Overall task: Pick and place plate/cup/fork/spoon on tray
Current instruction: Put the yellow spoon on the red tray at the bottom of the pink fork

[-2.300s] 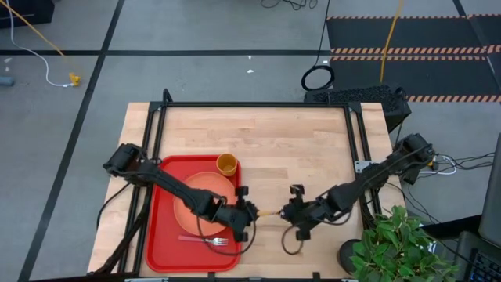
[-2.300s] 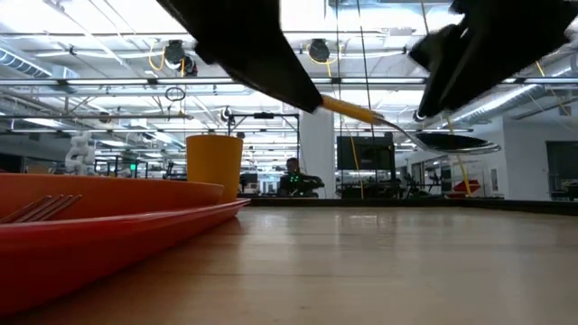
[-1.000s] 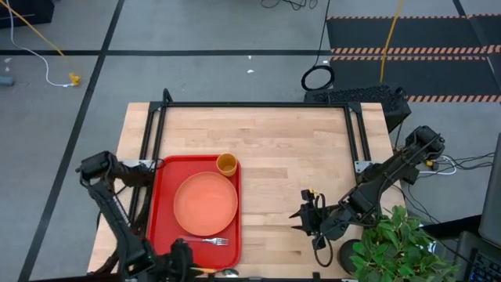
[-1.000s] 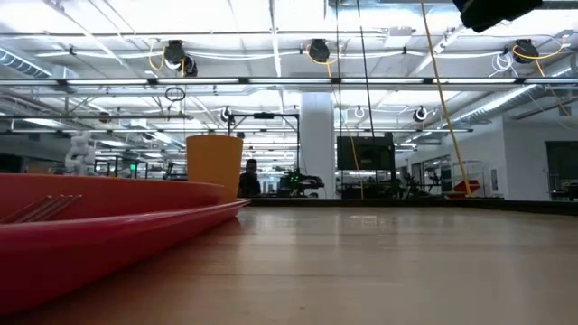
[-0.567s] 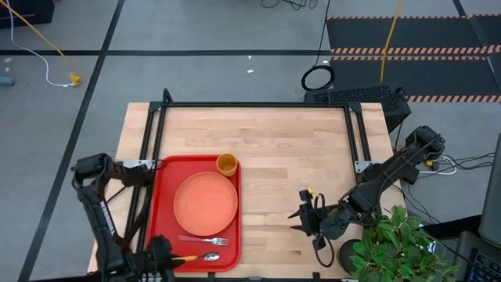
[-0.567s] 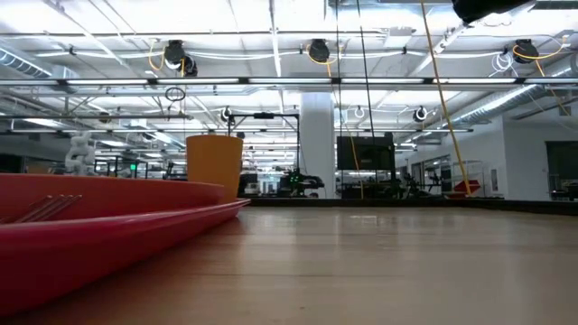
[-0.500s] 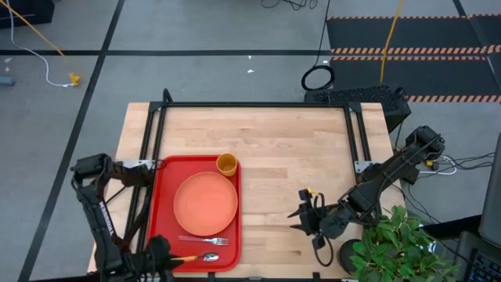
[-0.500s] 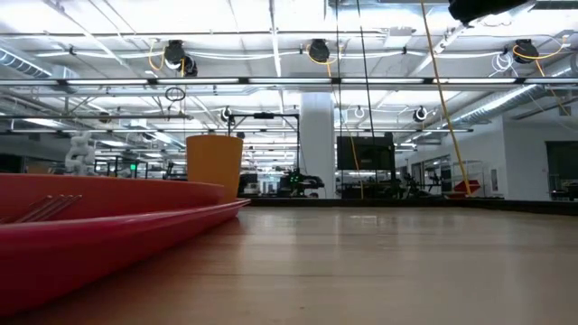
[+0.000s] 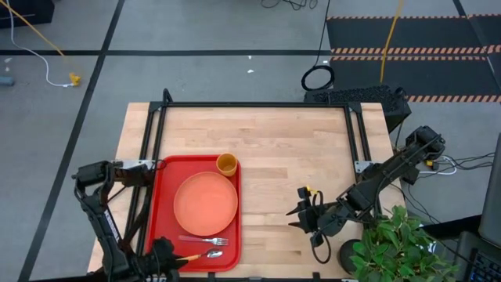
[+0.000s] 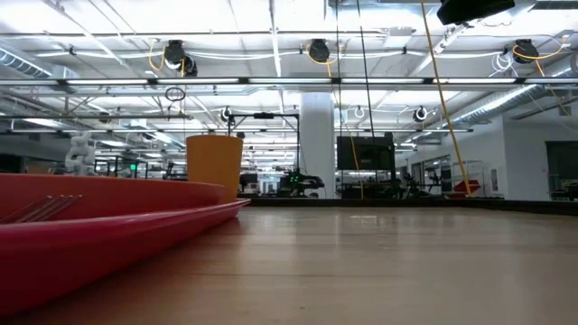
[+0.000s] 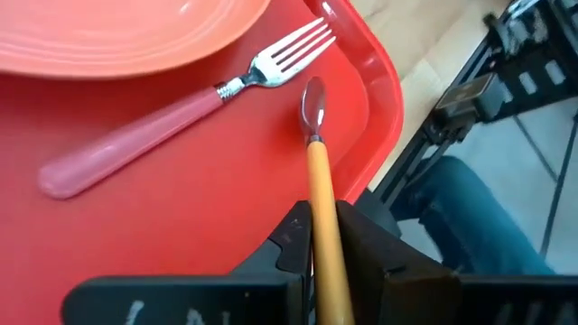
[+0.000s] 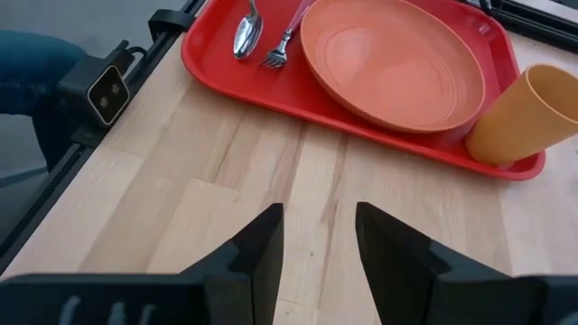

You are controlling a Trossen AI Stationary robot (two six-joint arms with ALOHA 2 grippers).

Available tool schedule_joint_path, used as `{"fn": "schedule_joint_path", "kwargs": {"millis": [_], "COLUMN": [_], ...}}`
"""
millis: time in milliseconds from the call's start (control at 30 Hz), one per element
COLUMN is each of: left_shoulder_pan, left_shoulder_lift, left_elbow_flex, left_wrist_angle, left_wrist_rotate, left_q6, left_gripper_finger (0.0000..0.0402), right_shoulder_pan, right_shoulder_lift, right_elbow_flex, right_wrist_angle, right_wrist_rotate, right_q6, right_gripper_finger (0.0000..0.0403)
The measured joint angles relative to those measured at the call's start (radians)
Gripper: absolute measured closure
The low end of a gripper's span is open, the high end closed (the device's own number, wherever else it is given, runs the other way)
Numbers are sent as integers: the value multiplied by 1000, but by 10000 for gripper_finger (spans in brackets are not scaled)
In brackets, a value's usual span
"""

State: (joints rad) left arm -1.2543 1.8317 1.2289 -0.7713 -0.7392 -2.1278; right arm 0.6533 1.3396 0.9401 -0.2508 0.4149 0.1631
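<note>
The spoon's bowl (image 9: 214, 253) (image 11: 312, 106) sits inside the red tray beside the fork, so it is time for my left gripper to release the spoon now.
The red tray (image 9: 163, 188) lies at the table's left. On it are the salmon plate (image 9: 205, 202), the yellow-orange cup (image 9: 227, 164) upright at its far right corner, and the pink-handled fork (image 9: 205, 240) near the plate. My left gripper (image 9: 166, 257) is at the tray's near left corner, shut on the orange-handled spoon (image 11: 316, 162), whose bowl (image 11: 313, 97) is over the tray's near right corner beside the fork (image 11: 181, 117). My right gripper (image 12: 318, 244) is open and empty over bare wood to the right of the tray (image 9: 301, 213). My left gripper pinches the spoon's orange handle (image 11: 319, 203) between its two fingers, toward the handle's free end. The fingers come from the table's left, slanting down, and the spoon lies along them with its bowl pointing right. I cannot tell whether the bowl touches the tray floor.
A potted plant (image 9: 391, 235) stands at the near right corner. Black frame rails (image 9: 258, 104) edge the table. A person's jeans-clad leg (image 11: 479, 226) shows past the near edge. Bare wood (image 9: 297, 149) lies right of and beyond the tray.
My left gripper has carried the spoon from over the tray's near edge toward the far side and left, so the spoon is now over the tray's near strip beside the fork. It has stayed shut on the handle.
</note>
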Motion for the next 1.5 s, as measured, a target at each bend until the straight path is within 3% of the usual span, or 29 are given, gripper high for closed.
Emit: {"fn": "schedule_joint_path", "kwargs": {"millis": [133,300,467,700,1033,1400,1500], "left_shoulder_pan": [7,41,80,95,174,244,242], "left_shoulder_lift": [0,8,9,9,14,91,99], "left_elbow_flex": [0,0,-8,-9,-9,-9,-9], "left_wrist_angle": [0,-12,-24,-29,75,65,64], "left_wrist_rotate": [26,50,147,165,99,217,219], "left_q6": [87,172,224,306,579,722,720], "left_gripper_finger": [357,317,277,253,302,393,395], "right_shoulder_pan": [0,0,2,3,3,3,3], "right_shoulder_lift": [0,0,0,0,0,0,0], "right_elbow_flex": [0,0,0,0,0,0,0], "right_wrist_angle": [2,36,58,56,55,56,56], "right_wrist_rotate": [0,0,-1,-1,-2,-2,-2], "right_q6": [10,11,9,8,8,8,8], "right_gripper_finger": [273,273,273,273,273,273,273]}}
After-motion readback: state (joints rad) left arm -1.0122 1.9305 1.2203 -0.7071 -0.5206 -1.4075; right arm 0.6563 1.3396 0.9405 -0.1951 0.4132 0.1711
